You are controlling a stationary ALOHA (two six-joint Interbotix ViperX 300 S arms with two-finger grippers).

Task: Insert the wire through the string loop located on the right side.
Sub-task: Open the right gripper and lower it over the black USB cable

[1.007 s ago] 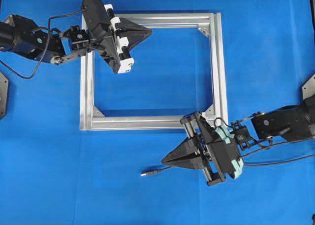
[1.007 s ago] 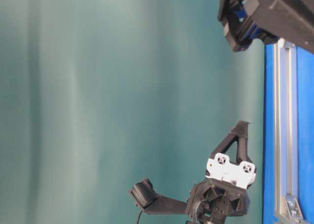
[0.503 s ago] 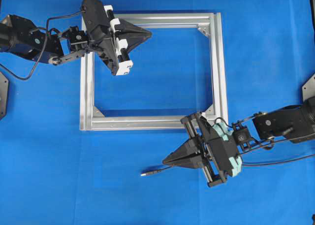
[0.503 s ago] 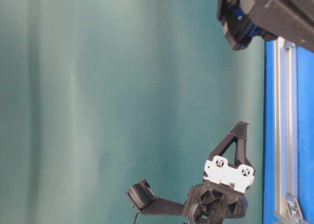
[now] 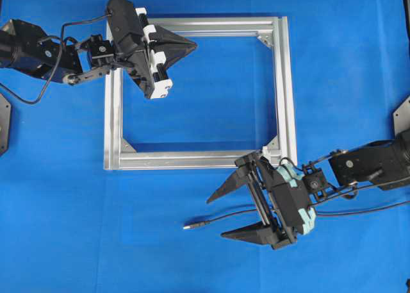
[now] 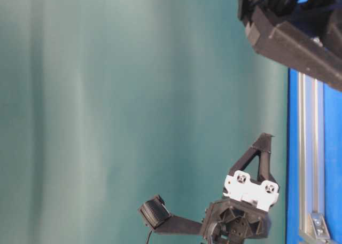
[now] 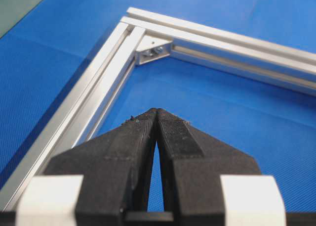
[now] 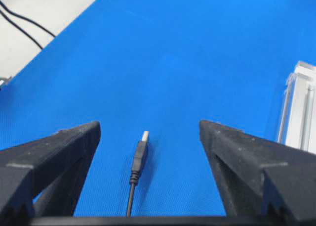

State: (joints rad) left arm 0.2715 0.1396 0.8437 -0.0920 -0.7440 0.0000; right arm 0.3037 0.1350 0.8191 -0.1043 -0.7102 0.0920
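The wire's metal tip (image 5: 188, 226) has to stay free to thread the string loop, so I need to reach the wire with my right gripper and grab it just behind its plug (image 5: 220, 218).
The wire (image 5: 211, 220) lies on the blue mat in front of the frame, its metal plug tip (image 5: 187, 227) pointing left. My right gripper (image 5: 216, 217) is open wide just above it, one finger on each side of the cable behind the plug. In the right wrist view the plug (image 8: 139, 154) lies on the mat between the fingertips, nearer the left one, and the gripper (image 8: 149, 124) touches nothing. My left gripper (image 5: 194, 44) hovers shut and empty over the frame's far left corner; its tip (image 7: 156, 111) points along the top bar. I cannot make out the string loop.
The square aluminium frame (image 5: 286, 88) lies flat mid-table, with corner brackets (image 7: 153, 49) inside it. Its near right corner (image 8: 301, 107) is close beside my right gripper. The right arm's own cables (image 5: 365, 209) trail off to the right. Blue mat surrounds the frame.
My right gripper has opened from shut to wide apart over the wire. The wire and the left arm have stayed nearly still.
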